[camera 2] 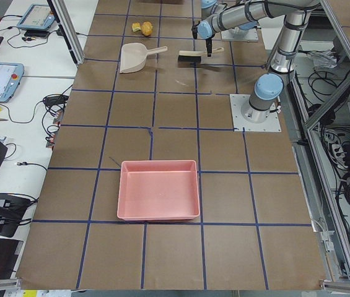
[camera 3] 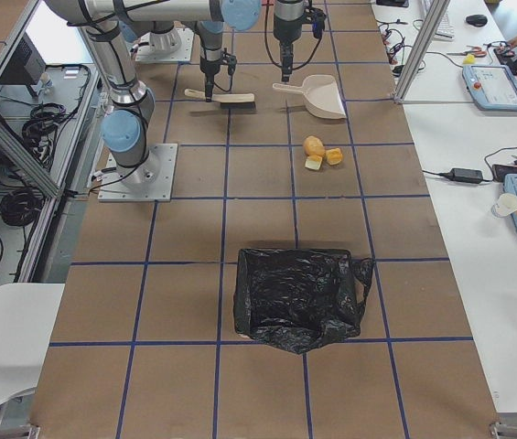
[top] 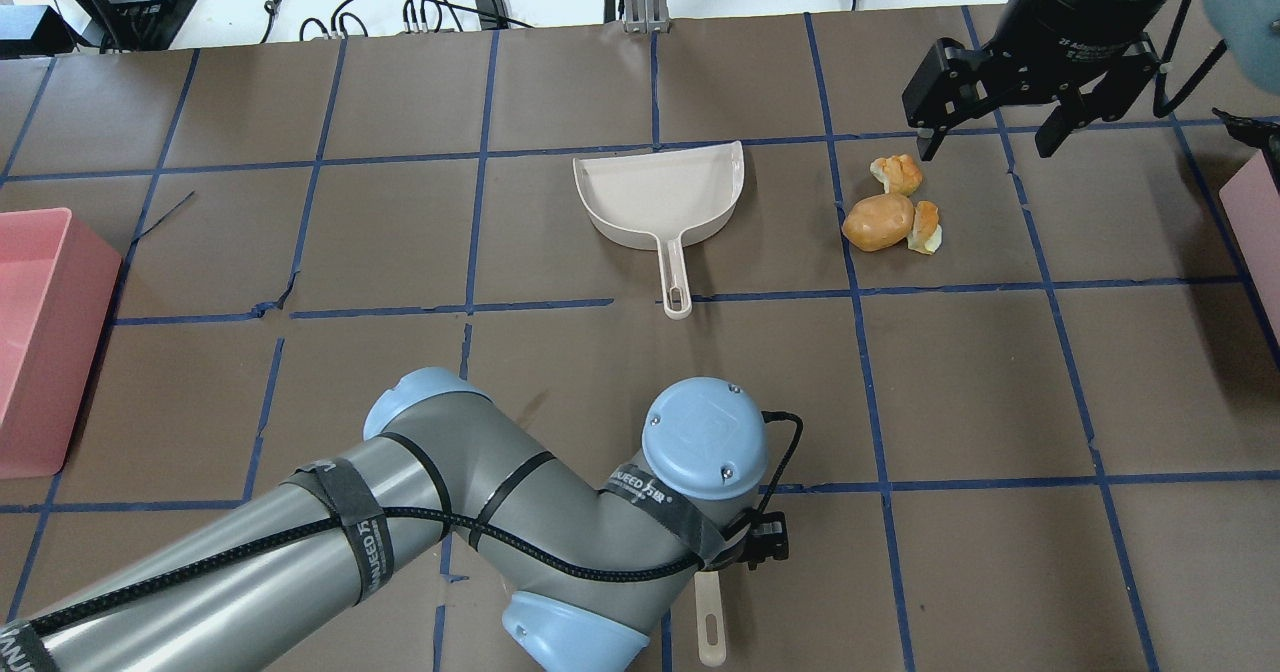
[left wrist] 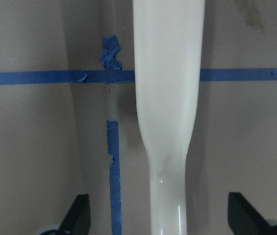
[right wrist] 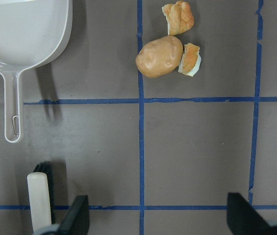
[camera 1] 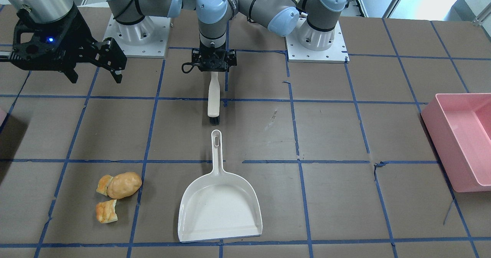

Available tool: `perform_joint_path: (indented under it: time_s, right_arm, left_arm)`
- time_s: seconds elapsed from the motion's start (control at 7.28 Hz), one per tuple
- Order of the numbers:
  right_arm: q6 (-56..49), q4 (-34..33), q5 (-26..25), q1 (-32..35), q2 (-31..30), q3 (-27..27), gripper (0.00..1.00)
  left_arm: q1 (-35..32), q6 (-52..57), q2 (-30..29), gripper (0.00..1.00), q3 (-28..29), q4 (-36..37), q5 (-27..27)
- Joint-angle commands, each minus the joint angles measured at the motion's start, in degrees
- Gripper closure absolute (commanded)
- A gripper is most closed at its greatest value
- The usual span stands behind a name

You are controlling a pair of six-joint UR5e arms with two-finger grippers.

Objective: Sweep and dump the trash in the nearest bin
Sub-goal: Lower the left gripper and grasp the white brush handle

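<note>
It isn't time to close yet: the fingers are beside the handle's neck (left wrist: 167, 196) near the wide white body (left wrist: 168, 73). My left gripper should move toward the end of the handle first, then close on the brush.
The trash is a potato-like lump (camera 1: 124, 185) with two bread chunks (camera 1: 106, 211) beside it, also in the right wrist view (right wrist: 159, 56). Of the bin, only a pink sliver (top: 1262, 207) shows at the top view's right edge. A white dustpan (camera 1: 220, 208) lies near the trash, with a white brush (camera 1: 213, 93) behind its handle. My left gripper (camera 1: 213, 60) is open, its fingers (left wrist: 77, 218) wide on either side of the brush handle (left wrist: 167, 98). My right gripper (top: 988, 142) is open and empty, held high just beyond the trash.
A large pink tub (camera 1: 460, 139) stands at the table's left end. In the exterior right view the bin lined with a black bag (camera 3: 299, 297) stands at the near end. Blue tape lines grid the brown table top (top: 1000, 382).
</note>
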Motion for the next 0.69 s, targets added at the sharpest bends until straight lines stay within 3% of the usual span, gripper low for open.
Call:
perform_joint_path:
  time_s: [0.0,0.55]
  right_arm:
    - [-0.01,0.00,0.07,0.07,0.00,0.00,0.00]
    - [-0.01,0.00,-0.02,0.07,0.00,0.00,0.00]
  left_arm:
    - [-1.94,-1.49,0.87,0.01,-0.19,0.03,0.13]
    - [-2.12,-1.85,0.78,0.04,-0.37,-0.49,-0.04]
